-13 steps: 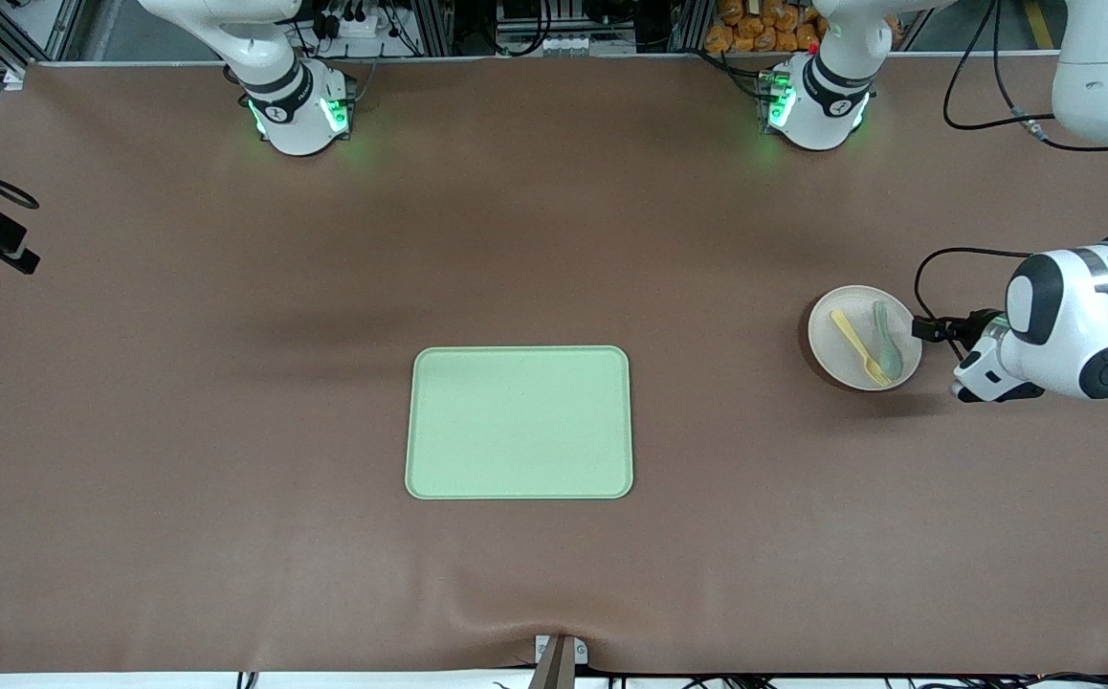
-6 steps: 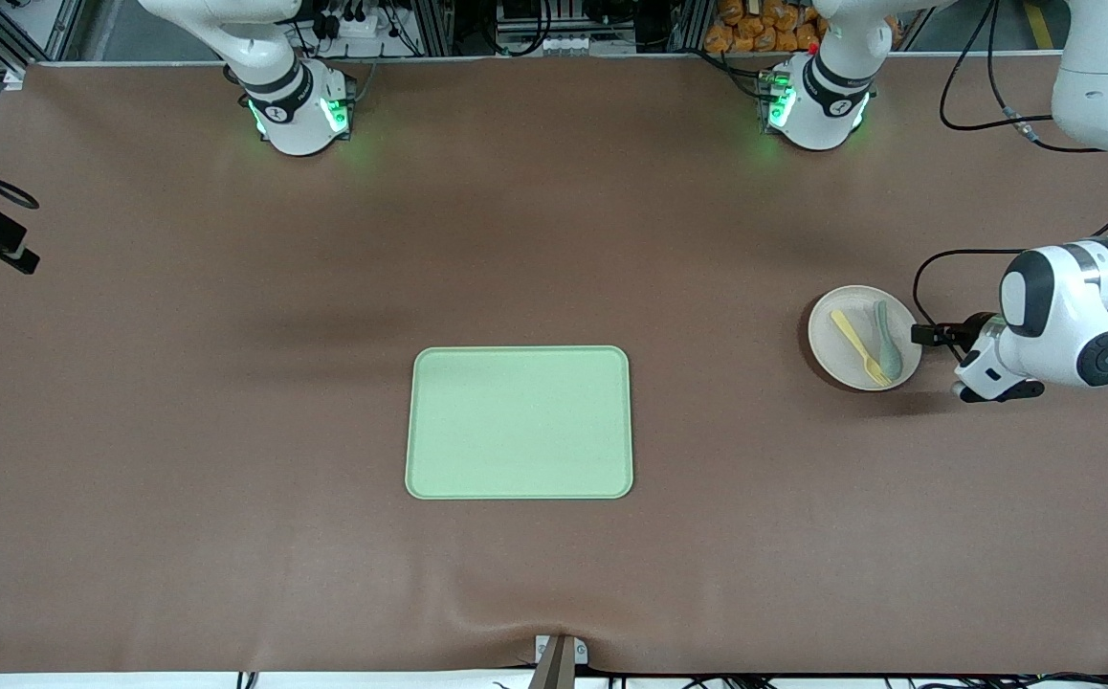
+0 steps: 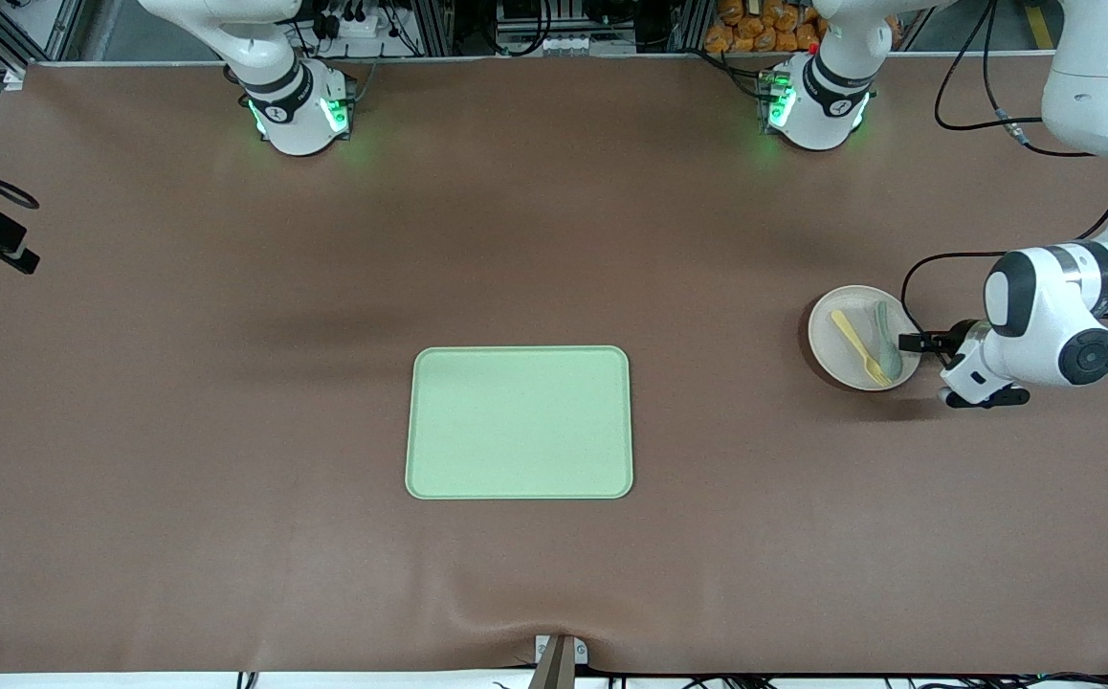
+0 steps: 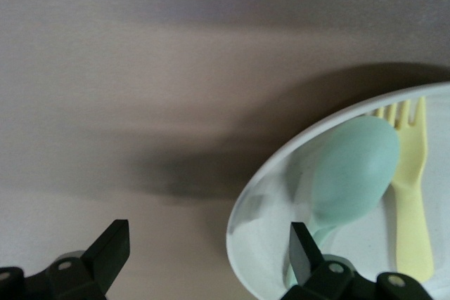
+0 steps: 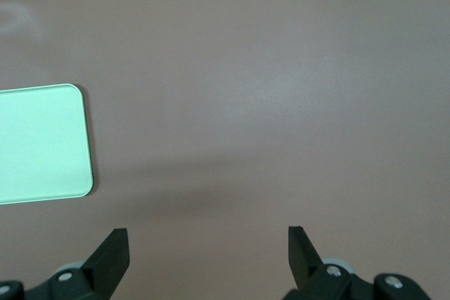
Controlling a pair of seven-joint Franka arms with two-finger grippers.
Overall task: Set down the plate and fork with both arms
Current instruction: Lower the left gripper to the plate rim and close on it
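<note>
My left gripper grabs the plate point(image 3: 831, 349) by its rim beside the spoon next, to set the plate on the light-green tray point(image 3: 519, 423).
The round pale plate point(image 3: 831, 349) lies on the table toward the left arm's end. On it lie the pale-yellow fork point(image 3: 860, 345) and a grey-green spoon point(image 3: 887, 339), side by side. My left gripper point(image 3: 937, 368) is open and low at the plate's rim. In the left wrist view the left gripper point(image 4: 207, 258) straddles the plate's rim point(image 4: 246, 244), one finger over the plate by the spoon point(image 4: 351, 173), the fork point(image 4: 411, 194) beside it. My right gripper point(image 5: 207, 258) is open, empty, high over bare table, and at the left edge of the front view.
The rectangular light-green tray point(image 3: 519, 422) lies at the table's middle, with nothing on it; its corner shows in the right wrist view point(image 5: 42, 145). A black cable point(image 3: 908, 287) loops from the left wrist beside the plate.
My left arm has lowered and slid its hand closer to the plate's rim. The plate, fork, spoon and tray have not moved.
</note>
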